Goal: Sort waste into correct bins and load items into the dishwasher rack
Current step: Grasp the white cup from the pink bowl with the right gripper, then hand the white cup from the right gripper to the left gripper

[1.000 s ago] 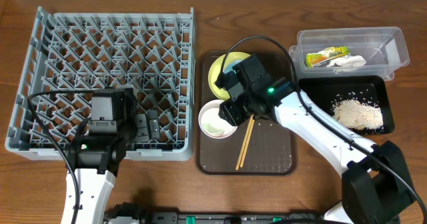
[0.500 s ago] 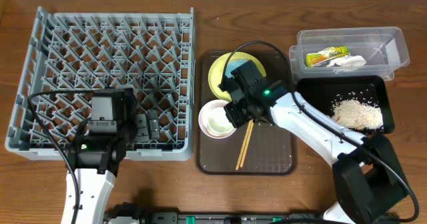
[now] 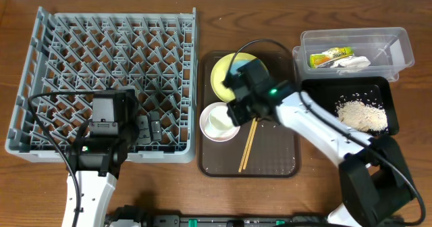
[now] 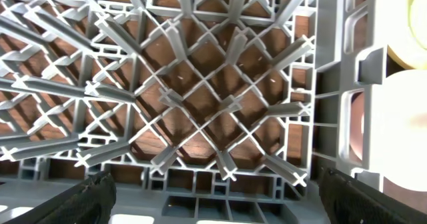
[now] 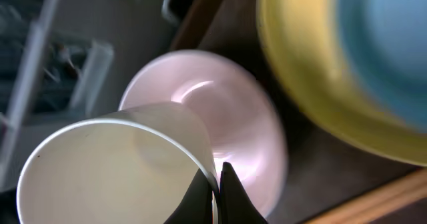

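Observation:
I next need to grip the white cup (image 5: 107,171) by its outer body with my left gripper, clear of the cup's rim that my right gripper pinches. Then the cup can go in the rack.
A small white cup (image 5: 107,171) is held tilted over the whitish-pink bowl (image 5: 227,117) on the brown tray (image 3: 270,161). My right gripper (image 5: 215,191) is shut on the cup's rim, one finger inside and one outside. Beside it the yellow-green plate (image 5: 300,71) holds the light blue bowl (image 5: 387,44). The chopsticks (image 3: 248,146) lie on the tray right of the pink bowl (image 3: 217,122). My left gripper (image 4: 217,204) hangs open over the near right part of the grey rack (image 3: 108,71), holding nothing.
The clear tub (image 3: 398,48) at the back right holds the snack wrapper (image 3: 331,56) and crumpled paper (image 3: 354,63). The black tray (image 3: 385,88) in front of it holds the rice scraps (image 3: 362,114). Wooden table shows around everything.
My right gripper has closed from part open onto the cup's rim and shifted slightly. The left arm has not moved.

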